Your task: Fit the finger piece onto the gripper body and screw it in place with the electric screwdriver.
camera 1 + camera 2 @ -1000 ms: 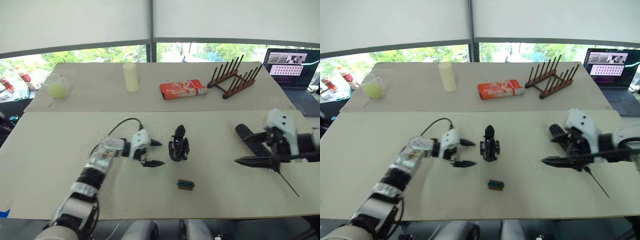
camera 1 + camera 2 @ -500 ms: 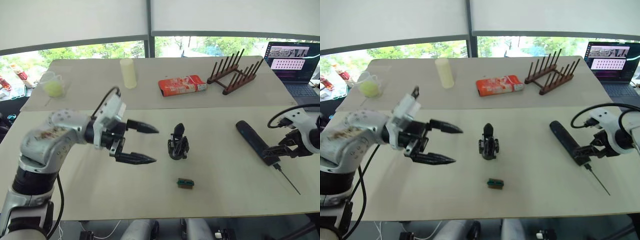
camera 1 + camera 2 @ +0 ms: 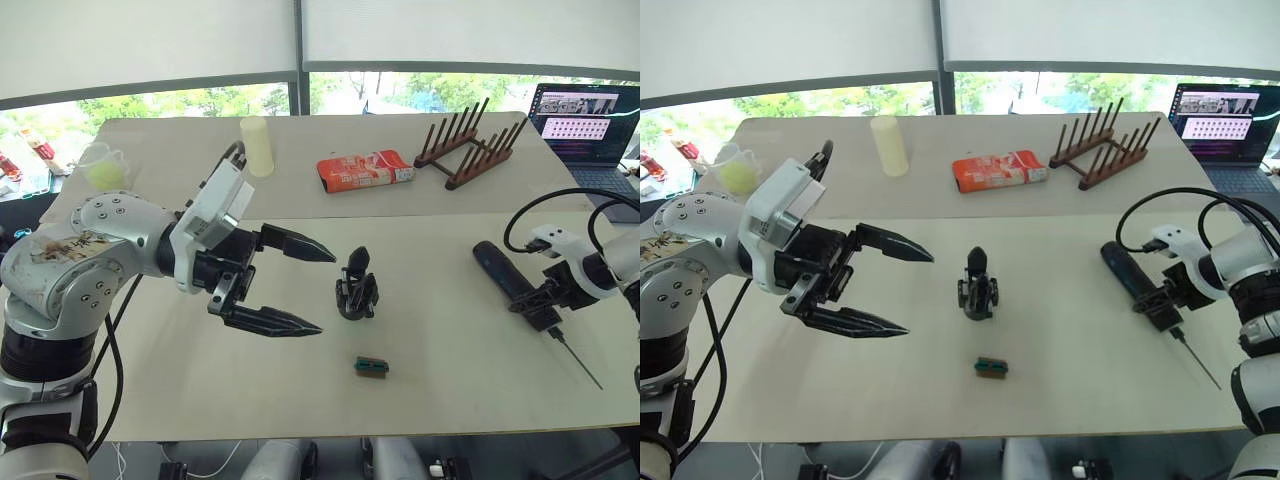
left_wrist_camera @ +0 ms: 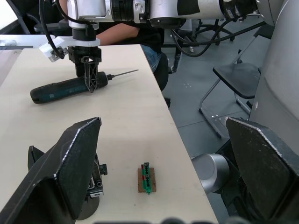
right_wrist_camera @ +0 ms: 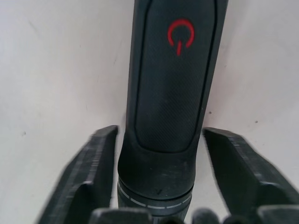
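Next, my right gripper grabs the electric screwdriver by its ringed front collar (image 3: 545,319), so the electric screwdriver's thin bit (image 3: 581,363) stays free to drive the screw.
The gripper body (image 3: 357,290) stands upright mid-table, a pointed black finger rising from it. A loose finger piece is out of view. My left gripper (image 3: 326,292) hovers wide open just left of the body, its fingertips (image 3: 322,251) pointing at it. The electric screwdriver (image 3: 505,278) lies flat on the table at the right, its thin bit (image 3: 578,364) aimed at the near edge. My right gripper (image 3: 541,306) sits over the tool's front end. In the right wrist view its fingers (image 5: 100,163) flank the screwdriver (image 5: 173,93) closely, open, with narrow gaps.
A small green-and-brown block (image 3: 371,368) lies in front of the gripper body. On the far table are a pale yellow cylinder (image 3: 258,146), a red packet (image 3: 365,172), a wooden peg rack (image 3: 470,155) and a cup (image 3: 105,170), with a laptop (image 3: 590,130) beside it on the right. The near table edge is close.
My left arm has lifted off the table and drawn its open gripper back, farther from the gripper body. My right gripper has dropped to straddle the screwdriver's front end. The camera shifted.
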